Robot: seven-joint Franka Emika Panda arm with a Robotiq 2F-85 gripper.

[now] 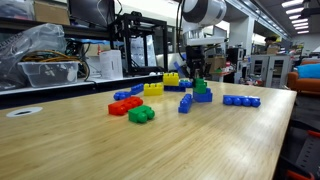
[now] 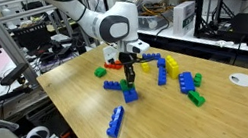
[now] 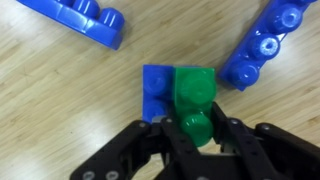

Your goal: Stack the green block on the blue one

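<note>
The green block's lower edge touches the blue block's top and would stay there, so my gripper should open.
The green block [image 3: 192, 92] sits over the right half of the chunky blue one [image 3: 156, 90] in the wrist view. My gripper [image 3: 196, 132] is shut on the green block, with a finger on each side of its near stud. In both exterior views the gripper [image 1: 200, 76] [image 2: 129, 66] points straight down. The green block [image 1: 200, 85] is right on top of the blue one [image 1: 203, 96] [image 2: 130, 93]. I cannot tell whether the green block is pressed fully down.
A long blue strip [image 1: 241, 100] [image 2: 116, 121] lies apart. Nearby on the wooden table [image 1: 90, 140] are red [image 1: 125, 105], dark-green [image 1: 141, 114], yellow [image 1: 154, 88] and small blue bricks [image 1: 185, 103]. Blue pieces [image 3: 85, 20] [image 3: 262, 45] lie close by.
</note>
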